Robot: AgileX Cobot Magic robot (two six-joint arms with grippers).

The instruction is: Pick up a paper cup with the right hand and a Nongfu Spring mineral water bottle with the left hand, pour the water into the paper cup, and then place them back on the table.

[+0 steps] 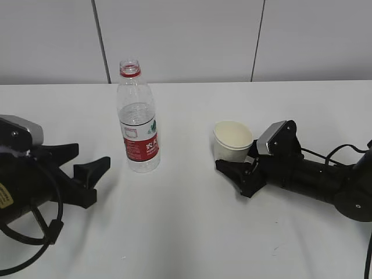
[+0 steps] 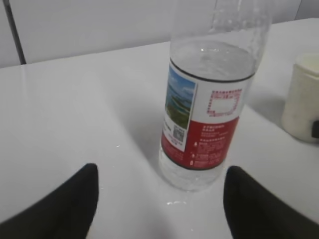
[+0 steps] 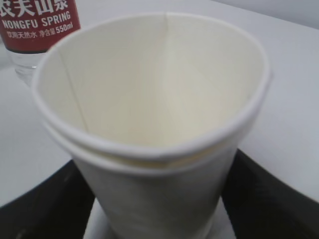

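Note:
The right gripper grabs the paper cup by its lower side [image 1: 230, 152] next, leaving the paper cup's open rim [image 1: 232, 124] free to receive the water.
The Nongfu Spring bottle [image 1: 138, 125] stands upright and uncapped on the white table [image 1: 174, 232], about half full; it also shows right of centre in the left wrist view [image 2: 204, 114]. My left gripper [image 1: 92, 156] is open and empty, a short way left of the bottle, which sits just ahead of its spread fingers [image 2: 159, 194]. The cream-white paper cup [image 1: 233, 139] stands right of the bottle and looks empty inside [image 3: 149, 79]. My right gripper [image 1: 235, 177] has its black fingers [image 3: 45, 204] on either side of the cup's lower wall [image 3: 157, 209], close against it, and reads as open.
A grey panelled wall [image 1: 186, 35] runs behind the table's far edge. Black cables [image 1: 340, 152] trail from the right arm at the right edge. A cable loop [image 1: 35, 232] hangs by the left arm at the front left.

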